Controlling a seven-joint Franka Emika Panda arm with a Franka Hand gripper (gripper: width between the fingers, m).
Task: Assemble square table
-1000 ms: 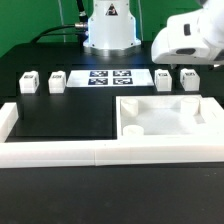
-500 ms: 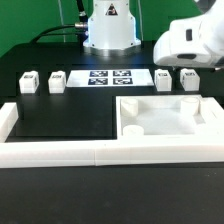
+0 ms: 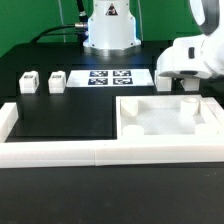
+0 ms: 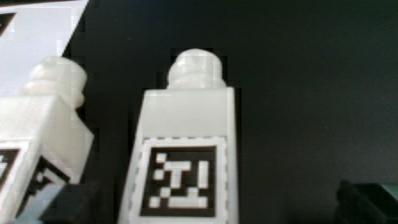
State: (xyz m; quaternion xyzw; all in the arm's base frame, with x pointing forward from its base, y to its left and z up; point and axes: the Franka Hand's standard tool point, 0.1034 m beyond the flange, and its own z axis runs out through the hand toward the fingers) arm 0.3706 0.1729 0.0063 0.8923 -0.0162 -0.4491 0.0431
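Note:
My fingers are on either side of the tagged leg block (image 4: 178,175) in the wrist view. My gripper would hold the block if it closed now, so it needs to close on it.
The square table top (image 3: 170,118), a white tray with round sockets, lies at the exterior view's right front. Two tagged white leg blocks (image 3: 28,82) (image 3: 57,80) stand at the back left. Two more stand at the back right (image 3: 188,83), partly hidden by my hand. My gripper (image 3: 176,78) hangs low over them. In the wrist view one leg block (image 4: 187,140) with its tag lies between my spread fingers (image 4: 365,200), and a second one (image 4: 45,115) lies beside it. My gripper (image 4: 222,203) is open and holds nothing.
The marker board (image 3: 110,76) lies at the back middle, in front of the robot base (image 3: 108,30). A long white border wall (image 3: 90,152) runs along the front and up the left side. The black mat (image 3: 65,115) covers the table.
My hand has come down over the two leg blocks at the back right and now hides part of them. Nothing else has moved.

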